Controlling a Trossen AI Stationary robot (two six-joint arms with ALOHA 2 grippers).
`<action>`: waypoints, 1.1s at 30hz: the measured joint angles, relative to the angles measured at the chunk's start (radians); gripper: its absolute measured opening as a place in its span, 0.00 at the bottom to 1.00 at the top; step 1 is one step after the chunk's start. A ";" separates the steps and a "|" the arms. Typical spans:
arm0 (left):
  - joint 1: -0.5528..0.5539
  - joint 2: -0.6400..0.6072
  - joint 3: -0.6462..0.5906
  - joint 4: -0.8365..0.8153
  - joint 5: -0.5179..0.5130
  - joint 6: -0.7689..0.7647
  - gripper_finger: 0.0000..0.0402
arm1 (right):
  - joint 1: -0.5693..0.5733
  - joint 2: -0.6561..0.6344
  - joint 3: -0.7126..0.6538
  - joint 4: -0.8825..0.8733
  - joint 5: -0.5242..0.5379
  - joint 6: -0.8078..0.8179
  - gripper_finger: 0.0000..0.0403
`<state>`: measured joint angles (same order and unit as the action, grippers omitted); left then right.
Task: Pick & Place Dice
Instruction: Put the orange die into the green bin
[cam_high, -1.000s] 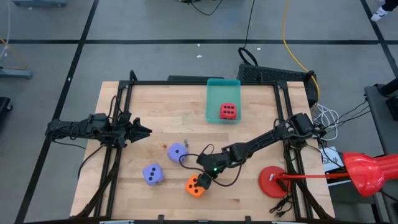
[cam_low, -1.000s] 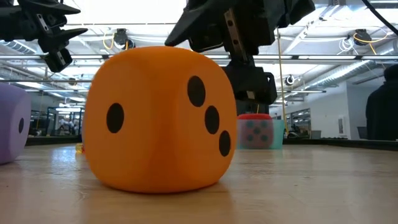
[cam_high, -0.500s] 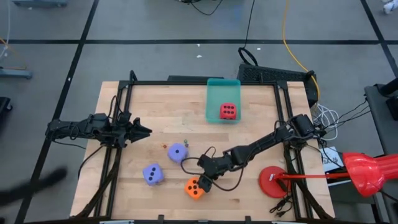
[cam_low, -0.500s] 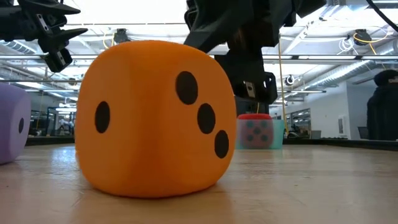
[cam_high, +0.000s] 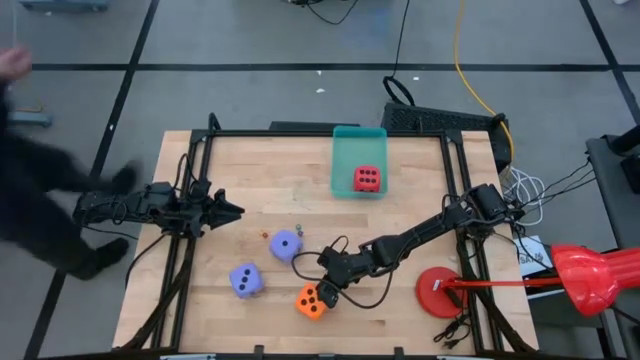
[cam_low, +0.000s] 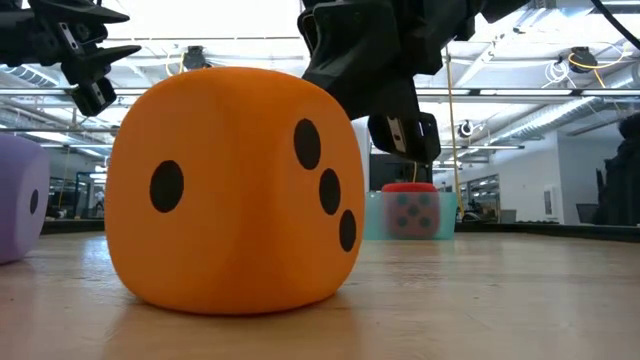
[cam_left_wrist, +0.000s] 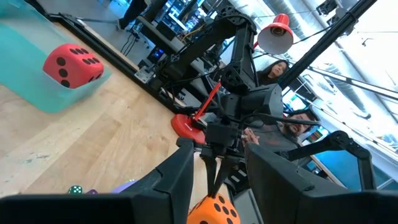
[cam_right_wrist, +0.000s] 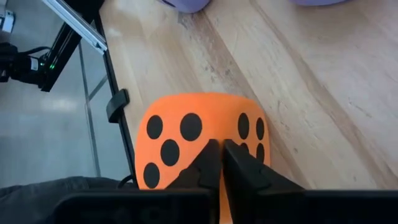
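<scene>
My right gripper's fingers are shut beside the orange die's upper edge (cam_right_wrist: 217, 102), so they open next, then go down to grab the orange die's pipped sides.
The orange die (cam_high: 312, 300) stands on the wooden table near its front edge; it fills the low view (cam_low: 235, 190). My right gripper (cam_high: 326, 290) reaches it slanting down from the far right, fingers shut with nothing between them (cam_right_wrist: 219, 152). Two lavender dice (cam_high: 286, 243) (cam_high: 246, 279) rest on the table to the left of the orange one. A red die (cam_high: 367, 178) lies in the teal tray (cam_high: 350, 150) at the far side. My left gripper (cam_high: 236, 210) hovers open at the table's left, clear of all dice. My right gripper touches the orange die with its shut fingertips (cam_right_wrist: 211, 163) at the die's upper edge (cam_right_wrist: 217, 134), where two pipped faces meet. The fingers slant down from the table's far right. The die stands flat on the table, not lifted.
A red round base (cam_high: 437, 292) with a red lamp head (cam_high: 590, 280) sits at the near right corner. A black cable (cam_high: 335, 245) loops beside my right arm. Tiny bits (cam_high: 297, 228) lie mid-table. A blurred person (cam_high: 40, 200) is on the floor left of the table.
My right gripper has shut its fingers over the orange die without taking it between them. The die has slid a little toward the table's left and turned slightly, staying on the table. A person has come into view at the left.
</scene>
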<state>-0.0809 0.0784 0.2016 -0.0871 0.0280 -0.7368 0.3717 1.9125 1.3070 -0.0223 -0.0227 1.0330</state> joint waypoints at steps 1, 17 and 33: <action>0.000 0.000 0.000 0.000 0.000 0.000 0.38 | 0.000 0.000 0.000 0.000 0.000 -0.001 0.01; 0.000 0.000 0.000 0.000 0.025 -0.003 0.38 | -0.008 -0.002 0.000 0.152 -0.056 -0.019 0.52; 0.000 0.000 0.000 0.000 0.025 -0.010 0.38 | -0.024 0.048 0.000 0.098 -0.106 -0.057 0.75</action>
<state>-0.0808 0.0784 0.2016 -0.0868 0.0532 -0.7467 0.3481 1.9602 1.3067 0.0755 -0.1288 0.9757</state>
